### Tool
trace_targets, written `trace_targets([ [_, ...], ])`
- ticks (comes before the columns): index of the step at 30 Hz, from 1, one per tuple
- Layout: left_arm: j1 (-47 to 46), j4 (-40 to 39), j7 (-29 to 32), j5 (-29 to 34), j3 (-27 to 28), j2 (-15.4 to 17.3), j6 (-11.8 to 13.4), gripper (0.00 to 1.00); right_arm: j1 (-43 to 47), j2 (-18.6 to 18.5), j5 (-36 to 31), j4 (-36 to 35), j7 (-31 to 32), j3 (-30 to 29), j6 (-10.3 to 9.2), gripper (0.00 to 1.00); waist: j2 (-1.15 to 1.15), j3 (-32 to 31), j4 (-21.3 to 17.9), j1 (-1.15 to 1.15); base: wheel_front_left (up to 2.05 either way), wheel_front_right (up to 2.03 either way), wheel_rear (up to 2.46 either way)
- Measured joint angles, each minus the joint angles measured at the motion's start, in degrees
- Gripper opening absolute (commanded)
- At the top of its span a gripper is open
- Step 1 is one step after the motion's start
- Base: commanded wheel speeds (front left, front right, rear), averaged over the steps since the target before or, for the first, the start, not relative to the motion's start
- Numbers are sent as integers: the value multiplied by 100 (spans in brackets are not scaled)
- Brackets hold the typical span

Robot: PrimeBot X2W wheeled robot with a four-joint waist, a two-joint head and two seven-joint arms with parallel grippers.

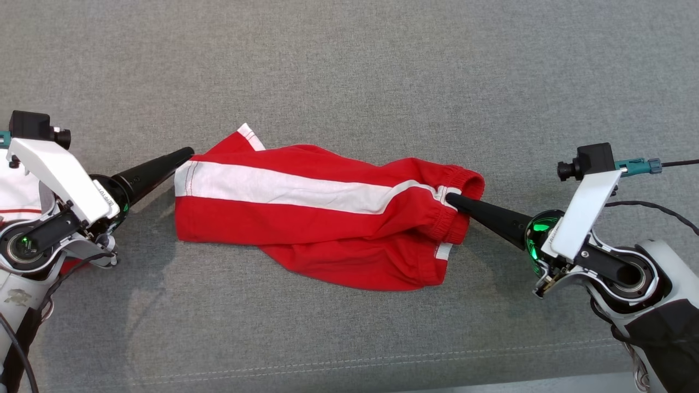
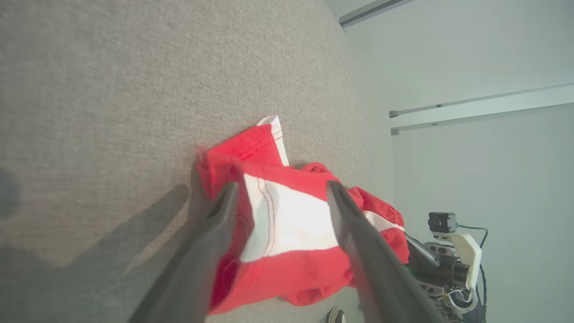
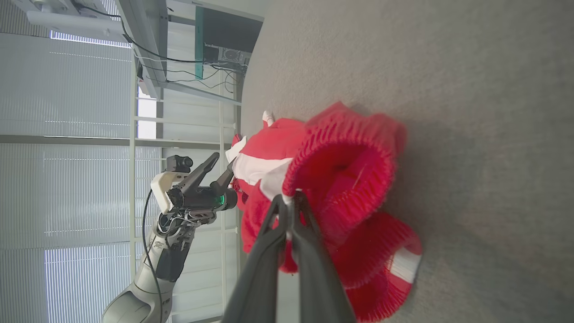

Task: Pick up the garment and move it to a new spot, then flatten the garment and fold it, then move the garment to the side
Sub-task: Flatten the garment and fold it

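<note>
Next, my left gripper grips the garment by its white-striped leg hem (image 1: 184, 179), to flatten the garment along with its gripped waistband (image 1: 455, 226).
The garment (image 1: 306, 213) is a pair of red shorts with a white side stripe, lying lengthwise on the grey fabric surface (image 1: 349, 71). My right gripper (image 1: 452, 201) is shut on the elastic waistband (image 3: 341, 157) at the garment's right end. At the hem end, my left gripper (image 1: 185, 154) stands open, its two fingers straddling the white stripe (image 2: 287, 220) without closing on it. In the right wrist view the left gripper (image 3: 224, 166) also shows beyond the garment (image 3: 269, 148), fingers spread.
A seam (image 1: 349, 363) runs along the surface's near side, close to its front edge. Bare fabric lies all around the garment. Beyond the far edge in the right wrist view stand a metal frame with cables (image 3: 148, 54) and window blinds (image 3: 67, 179).
</note>
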Motion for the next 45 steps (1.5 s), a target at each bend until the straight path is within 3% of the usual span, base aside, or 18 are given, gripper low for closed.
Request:
trace_targets([
  [17, 132, 68, 390, -63, 175, -201, 0, 98, 2, 130, -48, 41, 24, -145, 0, 0, 0, -34, -33, 0, 0, 0, 0],
  [19, 132, 68, 399, -55, 198, -201, 1, 65, 0, 168, -48, 42, 24, -178, 1, 0, 0, -25, -52, 0, 0, 0, 0],
  [21, 132, 67, 448, -33, 211, -199, 0, 0, -3, 208, -48, 47, 24, -196, 0, 0, 0, -20, -68, 0, 0, 0, 0],
  [28, 132, -25, 541, 3, 363, -209, 1, 0, -31, 277, -48, 57, 1, -360, 0, 0, 0, -81, -69, 0, 0, 0, 0],
  [37, 55, -890, 167, -4, 1165, -392, 1, 0, -378, 399, -31, 112, -246, -836, 0, 0, 0, -230, 105, 0, 0, 0, 0],
  [45, -914, -1847, -1007, 956, 1831, -938, 7, 0, -2228, 399, -692, 249, -1356, -1363, 0, 0, 0, -328, 322, 0, 0, 0, 0],
])
